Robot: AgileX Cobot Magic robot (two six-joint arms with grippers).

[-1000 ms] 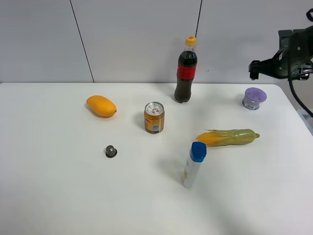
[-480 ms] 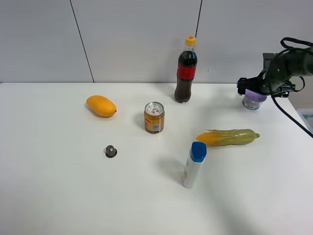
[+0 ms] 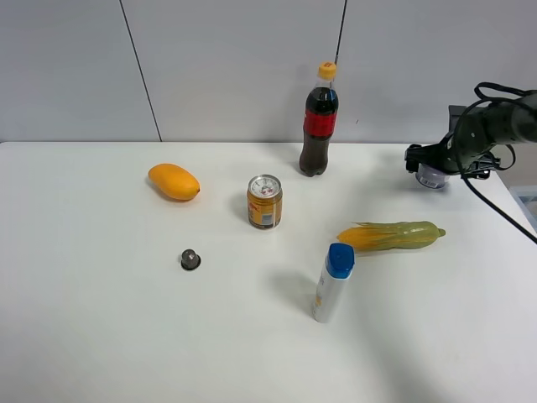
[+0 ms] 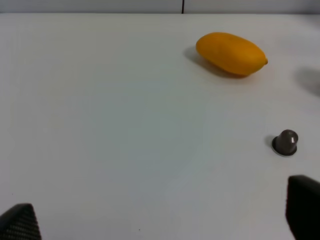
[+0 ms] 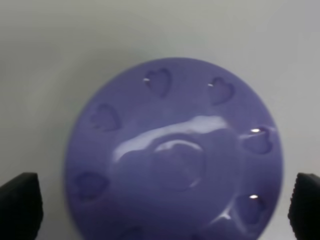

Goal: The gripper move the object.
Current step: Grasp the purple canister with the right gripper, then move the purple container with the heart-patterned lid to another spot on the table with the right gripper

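I will next pick up the container to the right of the cola bottle with my right gripper by the rim of its purple lid (image 3: 431, 173). Then I can move it.
The object, a squat container with a lilac-purple lid, stands at the table's far right; only a strip of its silvery body (image 3: 431, 178) shows under the arm. In the right wrist view its lid (image 5: 175, 155) with heart-shaped dimples fills the picture. My right gripper (image 3: 430, 164) is lowered right over it, open, with one black fingertip on each side of the lid (image 5: 162, 210). I cannot tell whether the fingers touch the container. My left gripper (image 4: 160, 215) is open and empty above bare table and does not show in the exterior high view.
A cola bottle (image 3: 320, 117) stands at the back. A gold can (image 3: 264, 201), a mango (image 3: 174, 181), a dark capsule (image 3: 190, 259), a corn cob (image 3: 391, 235) and a blue-capped white bottle (image 3: 333, 282) are spread over the white table. The table's right edge is close to the object.
My right gripper has come down and leftward from above the table's far right corner onto the purple-lidded container, which has not moved; the arm now hides its lid in the exterior high view.
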